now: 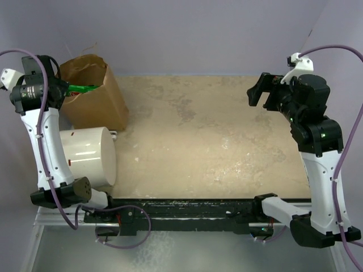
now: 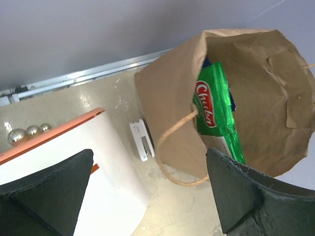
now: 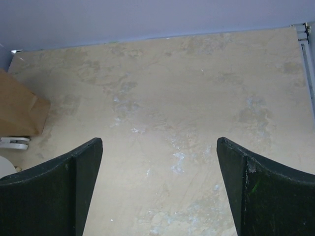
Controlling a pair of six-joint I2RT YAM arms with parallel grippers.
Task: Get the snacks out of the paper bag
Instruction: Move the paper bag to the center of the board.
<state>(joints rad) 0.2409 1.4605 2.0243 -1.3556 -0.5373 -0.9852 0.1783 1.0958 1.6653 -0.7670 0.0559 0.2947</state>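
Note:
The paper bag will next be held by its twisted handle, which my left gripper will grab, so the paper bag's opening stays free for the snacks to come out.
The brown paper bag stands at the far left of the table, mouth up. In the left wrist view the paper bag holds a bright green snack packet with a red logo, a bit of blue behind it; the other snacks are hidden. The green packet also shows in the top view. My left gripper is open and empty, above the bag's near side and its twisted handle. My right gripper is open and empty, high over the right of the table.
A large white cylinder with an orange rim lies in front of the bag, by the left arm. A small white-grey bar lies between cylinder and bag. Small shiny balls sit by the cylinder. A purple wall runs behind the beige table.

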